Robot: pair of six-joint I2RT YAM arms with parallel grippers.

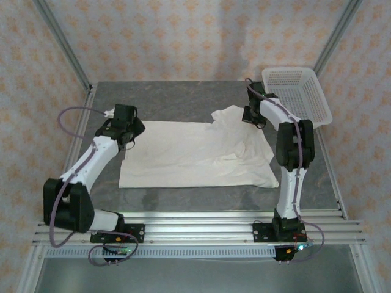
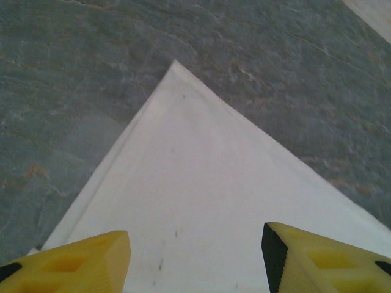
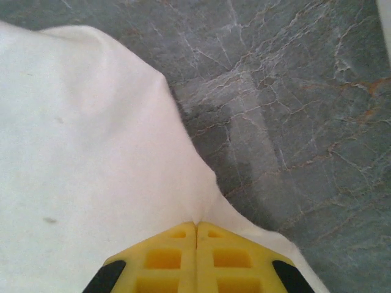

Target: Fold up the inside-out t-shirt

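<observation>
My left gripper will next grab the t-shirt's far corner [image 2: 176,79], opposite my right gripper's pinch, so that the whole far edge of the t-shirt can be folded back toward my base.
The inside-out t-shirt [image 1: 195,155] lies spread across the middle of the grey table, cream-white, its right part rumpled with a sleeve at the back. My left gripper [image 1: 125,125] hovers over the shirt's back left corner [image 2: 177,79], jaws open with the yellow fingers [image 2: 79,262] either side of flat cloth. At the shirt's back right edge my right gripper [image 1: 252,115] is shut, its yellow fingertips [image 3: 197,227] pinching a fold of the white cloth [image 3: 91,159].
A white plastic mesh basket [image 1: 297,93] stands at the back right corner, close behind the right arm. Bare grey stone table [image 1: 177,97] lies behind the shirt. Aluminium rails [image 1: 195,223] run along the near edge.
</observation>
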